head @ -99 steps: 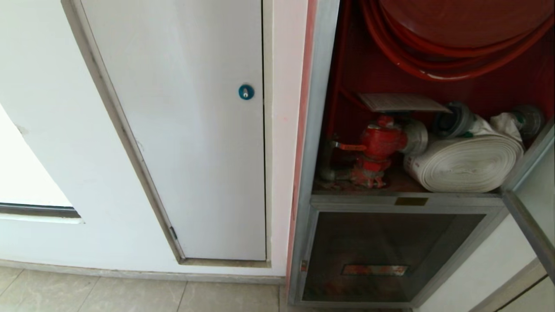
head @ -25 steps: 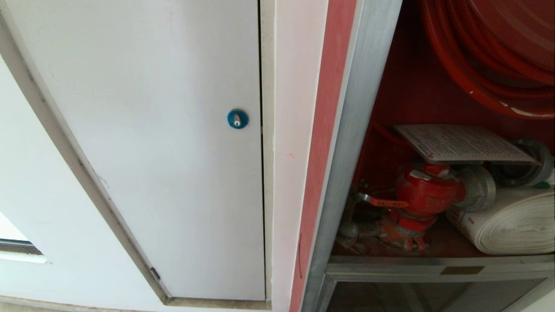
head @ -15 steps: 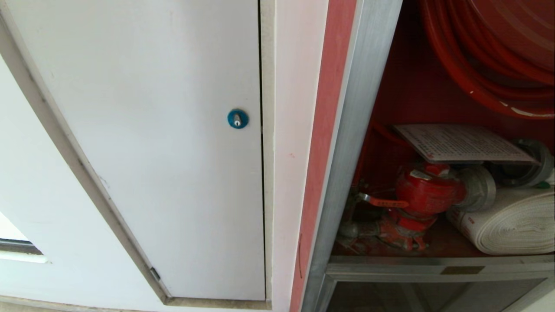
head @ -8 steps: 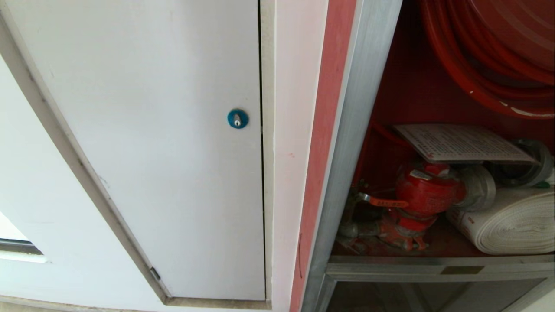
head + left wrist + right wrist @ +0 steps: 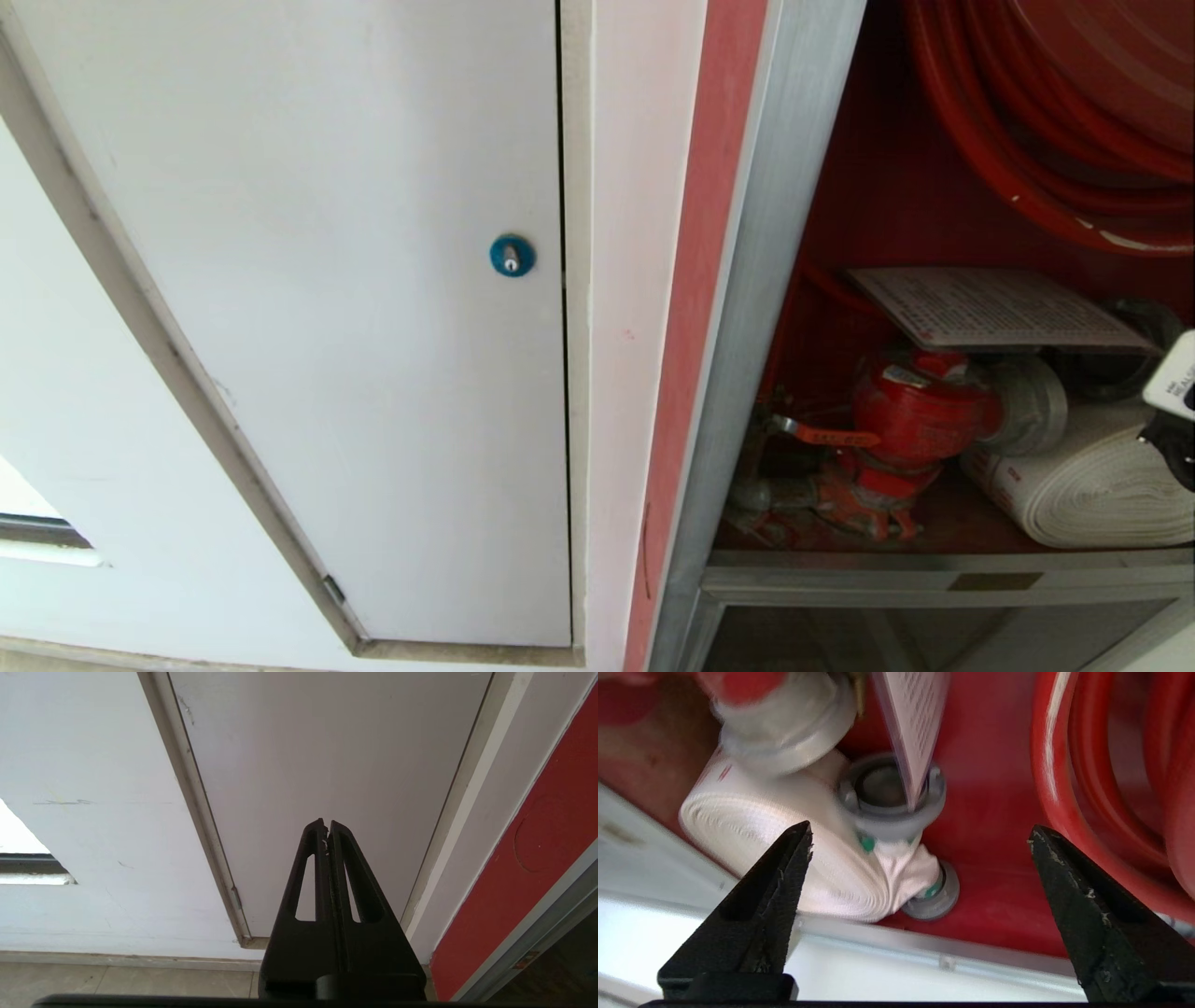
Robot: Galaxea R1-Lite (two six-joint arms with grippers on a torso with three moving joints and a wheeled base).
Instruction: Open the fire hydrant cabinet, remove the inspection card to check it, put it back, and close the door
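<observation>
The right gripper grabs the inspection card by its overhanging corner (image 5: 1140, 343) next, to take the card off the red valve (image 5: 920, 411) for checking.
The fire hydrant cabinet (image 5: 775, 233) stands open at the right of the head view, with a silver frame and a red inside. The inspection card (image 5: 990, 308) lies flat on top of the red valve (image 5: 920, 411). My right arm's wrist (image 5: 1178, 411) shows at the right edge, over the white rolled hose (image 5: 1092, 485). In the right wrist view my right gripper (image 5: 920, 833) is open wide and empty, pointing into the cabinet (image 5: 994, 812). The card (image 5: 915, 728) hangs edge-on beyond it, apart from both fingers. My left gripper (image 5: 327, 823) is shut and parked. The white door is in view.
The red hose reel (image 5: 1055, 112) fills the cabinet's upper part. A grey hose coupling (image 5: 887, 793) and the white hose (image 5: 784, 844) lie under the card. A white panel with a blue round lock (image 5: 512, 256) is to the left. A brass plate (image 5: 994, 581) sits on the lower frame.
The head camera came closer to the cabinet several seconds ago, then held still. In the last half second my right arm's wrist has come into the head view at the right edge. The card has not moved.
</observation>
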